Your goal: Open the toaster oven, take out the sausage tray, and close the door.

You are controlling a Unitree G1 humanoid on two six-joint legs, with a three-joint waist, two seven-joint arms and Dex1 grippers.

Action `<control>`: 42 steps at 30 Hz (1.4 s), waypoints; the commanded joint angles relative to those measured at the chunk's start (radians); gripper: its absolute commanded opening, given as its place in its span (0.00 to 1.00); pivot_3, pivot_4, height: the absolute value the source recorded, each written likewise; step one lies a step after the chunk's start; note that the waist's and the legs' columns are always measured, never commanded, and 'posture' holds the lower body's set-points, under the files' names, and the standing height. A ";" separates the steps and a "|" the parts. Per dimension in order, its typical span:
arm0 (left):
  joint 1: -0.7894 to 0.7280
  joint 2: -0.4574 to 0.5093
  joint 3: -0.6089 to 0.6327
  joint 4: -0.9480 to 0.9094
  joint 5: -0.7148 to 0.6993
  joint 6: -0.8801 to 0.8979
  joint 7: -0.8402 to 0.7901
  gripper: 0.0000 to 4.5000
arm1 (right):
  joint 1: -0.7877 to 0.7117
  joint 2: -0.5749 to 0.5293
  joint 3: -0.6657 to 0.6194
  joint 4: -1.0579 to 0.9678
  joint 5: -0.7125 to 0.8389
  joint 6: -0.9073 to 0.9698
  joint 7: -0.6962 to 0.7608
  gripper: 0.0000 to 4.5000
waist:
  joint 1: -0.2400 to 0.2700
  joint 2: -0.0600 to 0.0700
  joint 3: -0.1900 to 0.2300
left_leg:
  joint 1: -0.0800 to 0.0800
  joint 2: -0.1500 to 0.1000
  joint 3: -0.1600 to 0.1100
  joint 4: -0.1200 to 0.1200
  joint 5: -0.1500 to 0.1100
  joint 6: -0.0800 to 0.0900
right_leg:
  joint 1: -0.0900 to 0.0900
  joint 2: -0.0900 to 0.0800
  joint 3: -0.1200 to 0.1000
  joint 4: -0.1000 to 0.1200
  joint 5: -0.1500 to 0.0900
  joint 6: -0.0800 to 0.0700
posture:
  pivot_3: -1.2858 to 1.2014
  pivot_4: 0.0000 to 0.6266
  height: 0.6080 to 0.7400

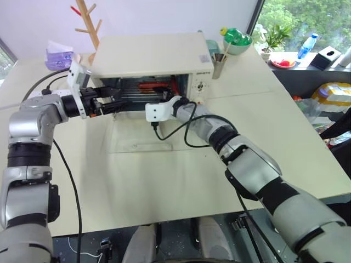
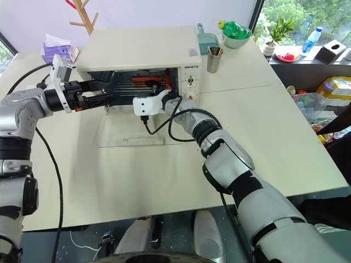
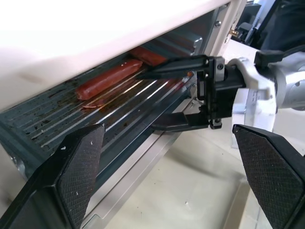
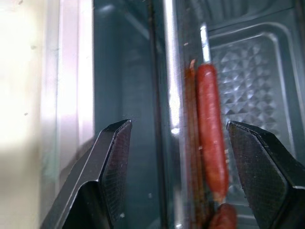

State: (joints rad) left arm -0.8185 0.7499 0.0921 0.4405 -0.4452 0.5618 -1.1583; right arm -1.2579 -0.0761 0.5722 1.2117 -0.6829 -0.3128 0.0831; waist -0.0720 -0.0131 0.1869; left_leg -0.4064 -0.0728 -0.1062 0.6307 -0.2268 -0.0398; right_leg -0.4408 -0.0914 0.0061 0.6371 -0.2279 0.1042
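My right gripper is going to grab the tray by its front rim (image 4: 175,124) next, because the oven's sides close in around it and sausages lie loose on it.
The cream toaster oven (image 1: 153,55) stands at the back of the table. Its glass door (image 1: 140,143) is dropped open and lies flat on the table in front of it. Inside, the ridged sausage tray (image 3: 119,109) holds reddish sausages (image 4: 211,143). My right gripper (image 3: 148,101) reaches into the oven's mouth from the right and is open. One finger is above the tray's front rim and the other below it, with a clear gap. My left gripper (image 1: 112,104) hovers at the left side of the opening, open and holding nothing.
A metal cup (image 1: 219,66) and a green bowl (image 1: 237,41) stand right of the oven. A purple tissue pack (image 1: 59,56) and a wooden rack (image 1: 90,22) are at the back left. A black cable (image 1: 175,137) loops over the door's right end.
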 commanded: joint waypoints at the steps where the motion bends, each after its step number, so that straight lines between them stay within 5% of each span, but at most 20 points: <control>1: -0.025 0.010 0.024 -0.019 -0.004 -0.008 -0.004 1.00 | -0.046 0.008 -0.002 -0.002 -0.002 -0.016 -0.022 0.43 | 0.000 0.000 0.000 | 0.000 0.000 0.000 0.000 0.000 0.000 | 0.000 0.000 0.000 0.002 0.000 0.000 | 0.52 0.24 1.00; 3: -0.026 0.010 0.024 -0.017 -0.004 -0.009 -0.004 1.00 | -0.045 0.008 -0.002 0.000 -0.003 -0.016 -0.026 0.19 | 0.000 0.000 0.000 | 0.000 0.000 0.000 0.000 0.000 0.000 | -0.001 0.000 0.001 0.005 0.000 0.000 | 0.52 0.24 1.00; 13: -0.028 0.005 0.024 -0.013 -0.005 -0.012 -0.006 1.00 | -0.033 0.002 0.001 -0.008 -0.004 -0.023 -0.026 0.19 | -0.001 0.000 0.000 | 0.000 0.000 0.000 0.000 0.000 0.000 | -0.002 0.001 0.004 0.008 0.000 0.000 | 0.52 0.24 1.00; 16: -0.032 0.004 0.022 -0.006 -0.002 -0.017 -0.008 1.00 | -0.035 0.002 0.001 -0.003 -0.004 -0.024 -0.026 0.00 | -0.001 0.000 0.000 | 0.000 0.000 0.000 0.000 0.000 0.000 | -0.002 0.001 0.005 0.008 0.000 0.000 | 0.52 0.24 1.00; 30: -0.063 0.007 0.013 0.041 0.019 -0.031 -0.028 1.00 | 0.003 -0.014 0.002 -0.084 -0.001 -0.050 -0.008 0.00 | -0.001 0.000 0.000 | 0.000 0.000 0.000 0.000 0.000 -0.001 | -0.002 0.002 0.006 0.009 0.000 0.000 | 0.52 0.24 1.00; 42: -0.109 -0.011 -0.002 0.115 0.056 -0.063 -0.058 1.00 | 0.164 -0.093 -0.005 -0.421 0.005 -0.015 0.109 0.00 | -0.001 -0.001 0.000 | 0.000 0.000 0.001 0.001 0.000 0.000 | -0.002 0.003 0.007 0.009 0.000 0.000 | 0.52 0.24 1.00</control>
State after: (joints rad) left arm -0.8932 0.7302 0.0860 0.5551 -0.3969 0.5182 -1.2107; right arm -1.1014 -0.1728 0.5779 0.8896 -0.6922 -0.3206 0.1672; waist -0.0728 -0.0137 0.1866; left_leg -0.4061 -0.0729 -0.1056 0.6319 -0.2265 -0.0400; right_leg -0.4431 -0.0882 0.0127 0.6462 -0.2281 0.1040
